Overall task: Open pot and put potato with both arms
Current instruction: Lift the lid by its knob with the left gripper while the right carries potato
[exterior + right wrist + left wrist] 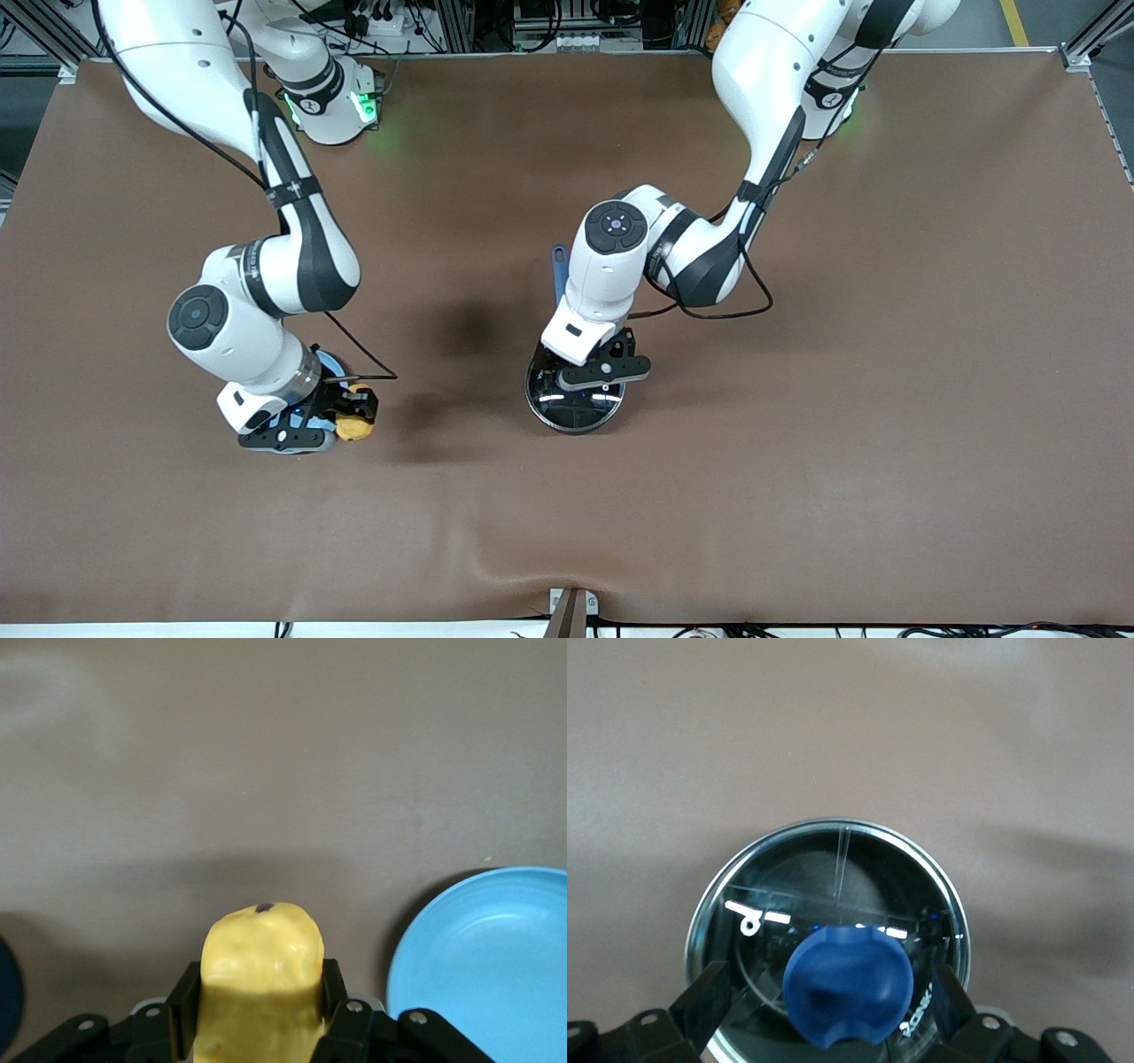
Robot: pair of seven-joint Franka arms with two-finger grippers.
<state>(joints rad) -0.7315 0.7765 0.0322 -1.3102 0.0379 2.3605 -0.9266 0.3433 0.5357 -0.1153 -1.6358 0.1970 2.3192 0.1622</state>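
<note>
In the left wrist view the left gripper's fingers hover short of the knob, so it should lower about 3 cm next before it closes on the blue knob [847,983] on the glass lid.
The black pot [576,409] stands mid-table with its glass lid [833,904] on; its blue handle [559,266] points toward the robots' bases. My left gripper [592,377] hangs just over the lid, open, its fingers [704,997] still a little above the blue knob [847,983] without touching it. Toward the right arm's end of the table, my right gripper [354,409] is shut on the yellow potato [261,992], beside the plate. The potato [355,425] sticks out between the black fingers [184,997].
A light-blue plate [483,966] lies on the brown table cover beside the right gripper, mostly hidden under that arm's wrist in the front view. A metal bracket [570,611] sits at the table edge nearest the front camera.
</note>
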